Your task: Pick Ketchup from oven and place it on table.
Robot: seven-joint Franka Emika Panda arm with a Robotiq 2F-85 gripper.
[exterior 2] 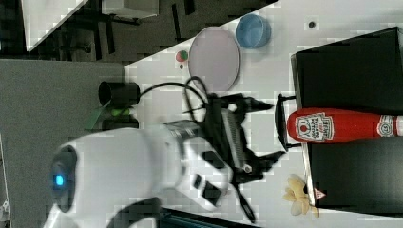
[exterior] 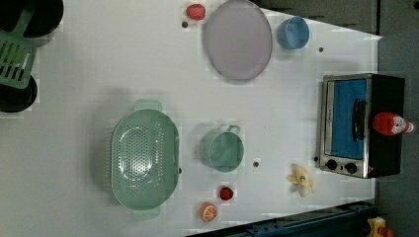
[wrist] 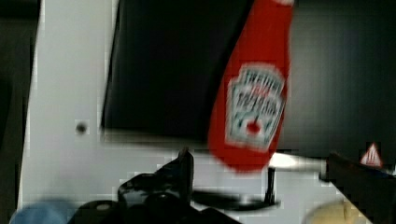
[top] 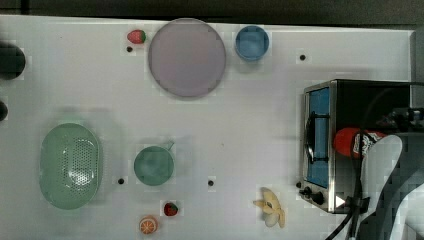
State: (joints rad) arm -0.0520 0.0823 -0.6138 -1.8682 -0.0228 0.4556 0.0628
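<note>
The Ketchup needs to go from the oven to the table, so my gripper should next grab the red bottle's wide label end [wrist: 252,110].
The Ketchup [exterior 2: 332,126] is a red bottle with a white label. It lies on the black top of the oven [exterior 2: 351,61], base toward the door side and cap toward the back. It also appears as Ketchup [top: 350,141], half under my arm, and as Ketchup [exterior: 390,123]. My gripper [exterior 2: 274,130] is open and holds nothing. It hovers by the bottle's base end, over the oven's front edge and door handle. In the wrist view the Ketchup [wrist: 254,93] lies just beyond my gripper [wrist: 264,168], with a dark finger on each side. The white table [top: 250,110] spreads around the oven [top: 320,145].
On the table stand a purple plate [top: 186,57], a blue bowl [top: 252,43], a green colander [top: 71,165] and a green cup [top: 153,165]. Two strawberries [top: 136,36] [top: 171,209], an orange slice [top: 148,225] and a banana [top: 271,206] lie about. Bare tabletop lies between the cup and the oven.
</note>
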